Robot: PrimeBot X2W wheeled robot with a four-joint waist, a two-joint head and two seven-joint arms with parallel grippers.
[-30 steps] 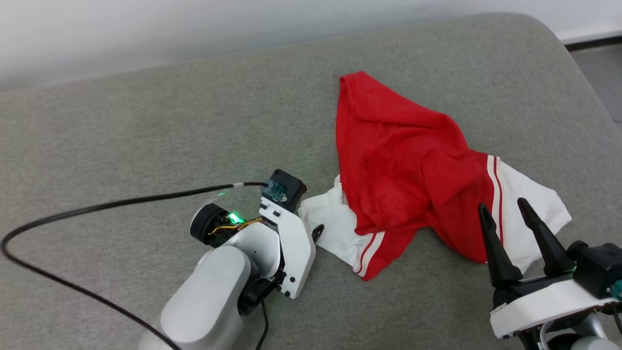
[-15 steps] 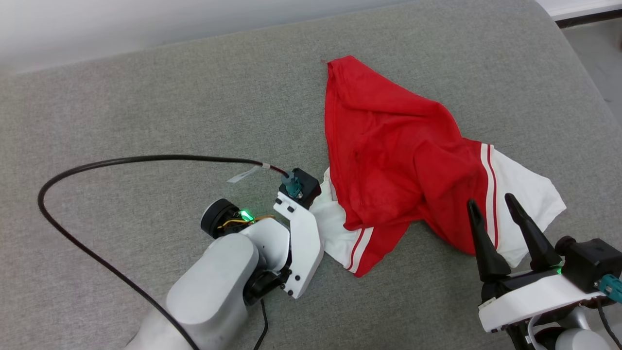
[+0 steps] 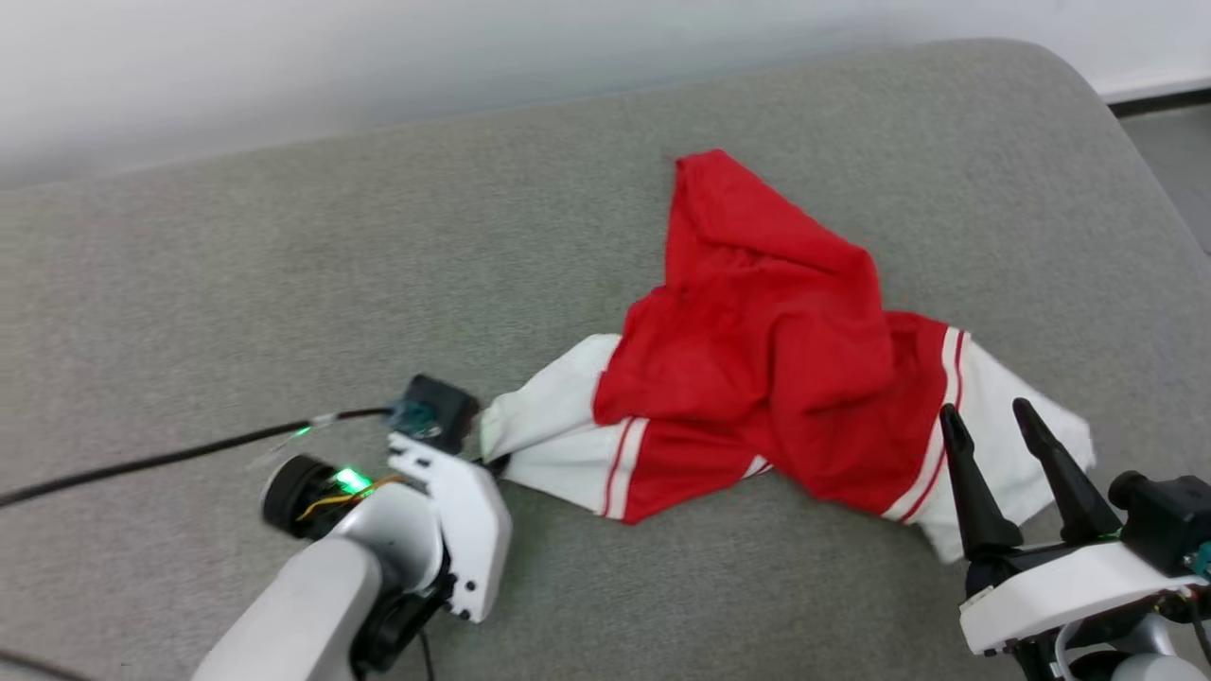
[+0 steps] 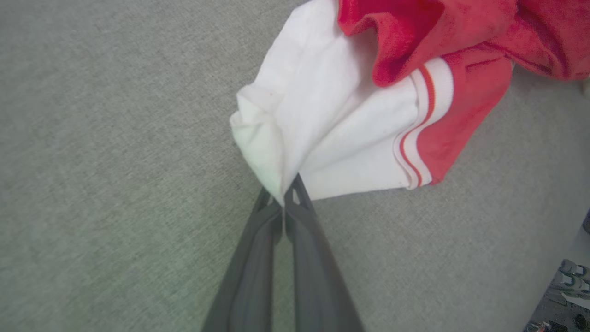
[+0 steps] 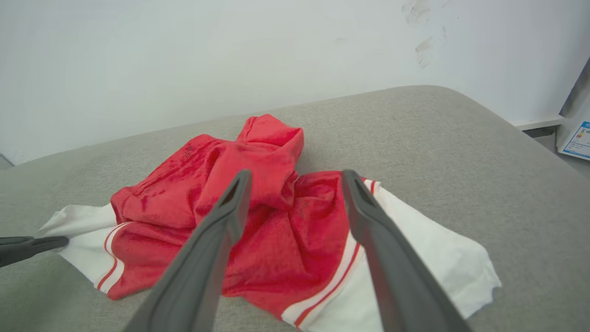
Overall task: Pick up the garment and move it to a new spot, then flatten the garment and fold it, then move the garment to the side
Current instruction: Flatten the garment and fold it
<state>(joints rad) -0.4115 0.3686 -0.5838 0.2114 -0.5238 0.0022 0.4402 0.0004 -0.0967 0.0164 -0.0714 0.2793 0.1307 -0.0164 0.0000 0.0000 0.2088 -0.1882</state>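
Note:
My right gripper is to grip the other white sleeve by its loose cuff edge (image 3: 1074, 456) next, because the red body (image 3: 772, 329) is bunched up in thick folds.
The garment (image 3: 766, 359), a red shirt with white sleeves and red-and-white stripe trim, lies crumpled on the grey cushion. My left gripper (image 3: 492, 462) is shut on the edge of its left white sleeve (image 3: 544, 430); the left wrist view shows the two dark fingers pinched together on the garment (image 4: 350, 110) at my left gripper (image 4: 283, 199). My right gripper (image 3: 984, 426) stands open just in front of the right white sleeve (image 3: 1003, 407), touching nothing. In the right wrist view the garment (image 5: 258, 203) lies beyond my right gripper (image 5: 295, 177), whose fingers are spread wide.
The grey cushion (image 3: 284, 284) stretches wide to the left and behind the shirt, with a white wall behind it. Its right edge curves down towards the floor (image 3: 1173, 142). A black cable (image 3: 151, 462) runs leftwards from my left wrist.
My left gripper has closed on the white sleeve and drawn it to the left, stretching the shirt out. The head camera has shifted. My right gripper stays open.

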